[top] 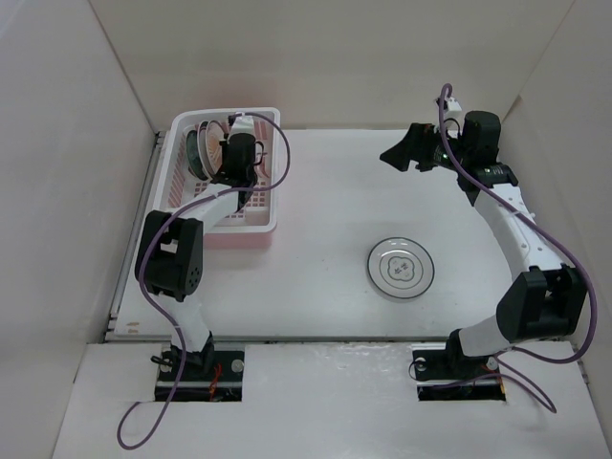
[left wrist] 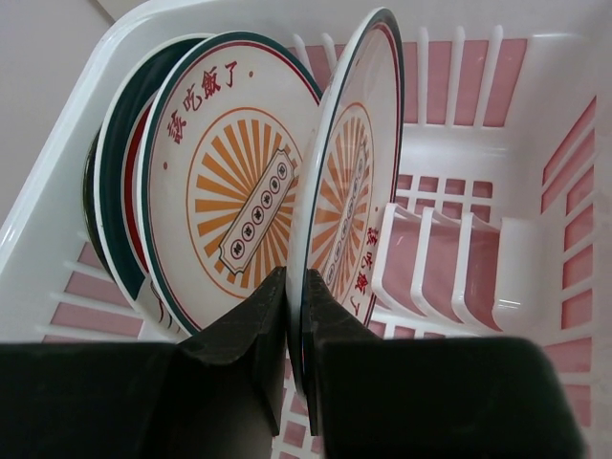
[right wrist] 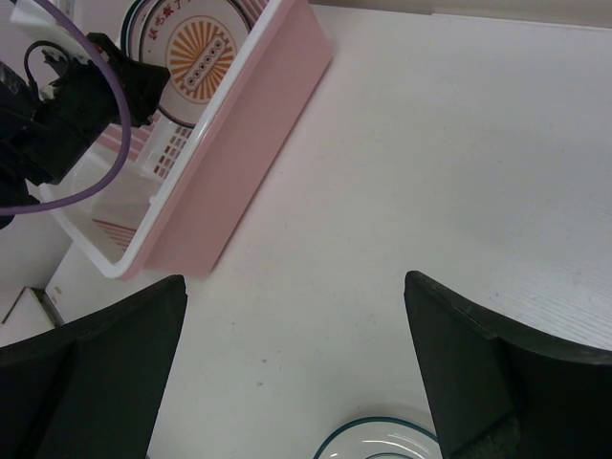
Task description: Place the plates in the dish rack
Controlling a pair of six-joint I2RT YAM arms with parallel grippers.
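Note:
The orange sunburst plate is standing upright against the divider wires of the rack, so the left gripper is ready to open and should let go.
The pale pink dish rack (top: 241, 237) stands at the back left; it also shows in the left wrist view (left wrist: 535, 86) and the right wrist view (right wrist: 249, 124). My left gripper (top: 235, 145) (left wrist: 296, 279) is inside it, shut on the upper rim of an orange sunburst plate (left wrist: 349, 182) held upright on edge. To its left stand another sunburst plate (left wrist: 234, 191) and further plates behind it, the last one dark green (left wrist: 91, 191). A white plate with a grey pattern (top: 401, 266) lies flat on the table; its teal rim shows in the right wrist view (right wrist: 382, 446). My right gripper (top: 406, 153) (right wrist: 295, 279) is open and empty, raised at the back right.
White divider tines (left wrist: 430, 258) stand unfilled to the right of the held plate. White walls enclose the table on the left, back and right. My left arm (right wrist: 67, 105) and its purple cable reach over the rack's near end.

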